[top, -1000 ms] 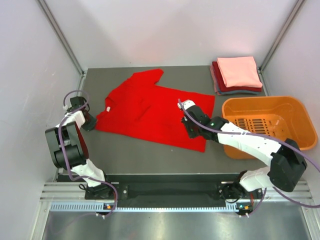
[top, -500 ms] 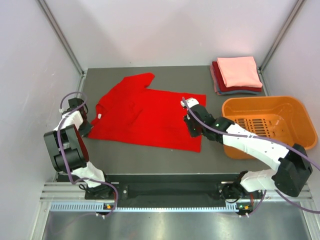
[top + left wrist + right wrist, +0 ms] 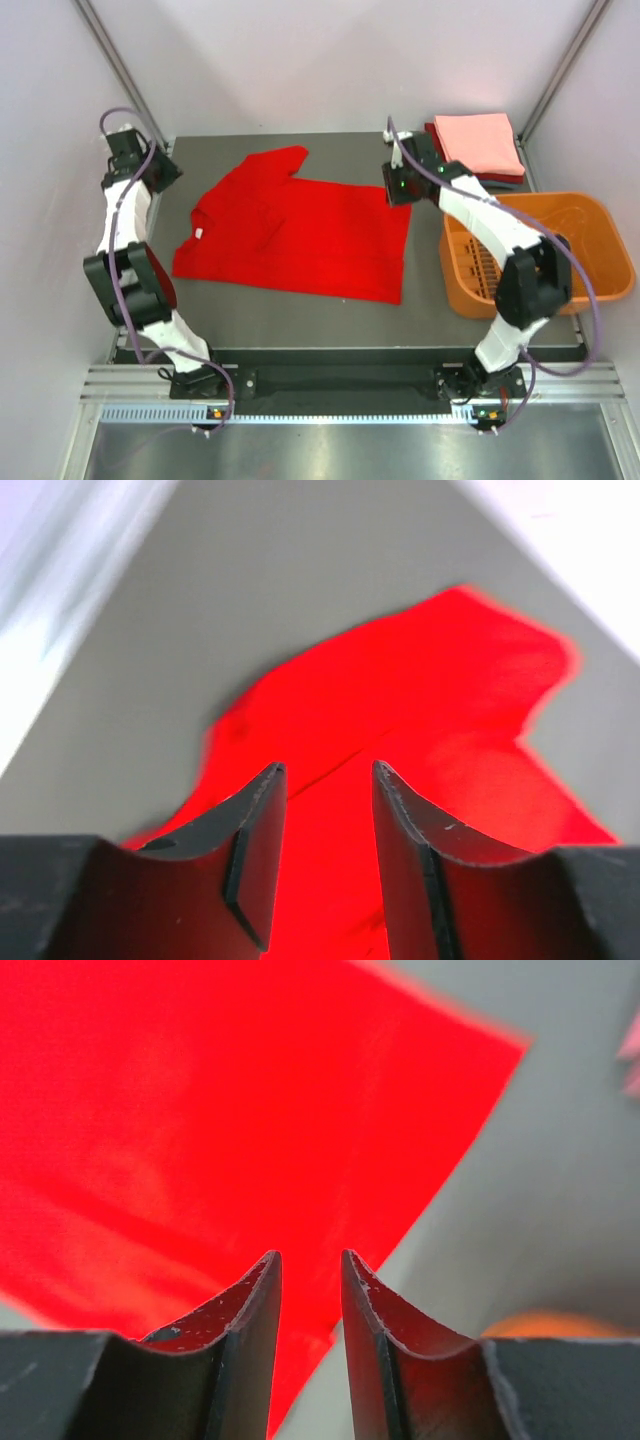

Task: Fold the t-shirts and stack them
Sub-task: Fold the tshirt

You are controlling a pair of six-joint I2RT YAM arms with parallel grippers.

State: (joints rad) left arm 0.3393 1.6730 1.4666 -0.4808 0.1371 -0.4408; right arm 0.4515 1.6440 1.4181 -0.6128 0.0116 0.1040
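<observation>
The red t-shirt's back side needs to be folded toward its front, so my right gripper should next grab the t-shirt by its far corner (image 3: 514,1048) opposite the t-shirt's collar.
A bright red t-shirt (image 3: 295,235) lies spread flat on the grey table, collar to the left, one sleeve toward the back. My left gripper (image 3: 163,172) hovers off the shirt's far-left side, open and empty. In the left wrist view its gripper (image 3: 328,770) looks down on the shirt (image 3: 420,710). My right gripper (image 3: 398,188) hovers over the shirt's far-right corner, slightly open and empty. In the right wrist view its gripper (image 3: 310,1256) is above that corner (image 3: 250,1110). A stack of folded t-shirts (image 3: 478,146), salmon-pink over dark red and grey-blue, sits at the back right.
An orange plastic basket (image 3: 590,215) stands on the table's right side, beside the right arm. White walls close in the left, back and right. A bare table strip (image 3: 300,318) lies in front of the shirt.
Both grippers have left the shirt's edges and swung up toward the back, the left to the far-left corner and the right to the far-right corner. The shirt shifted left earlier and now lies still.
</observation>
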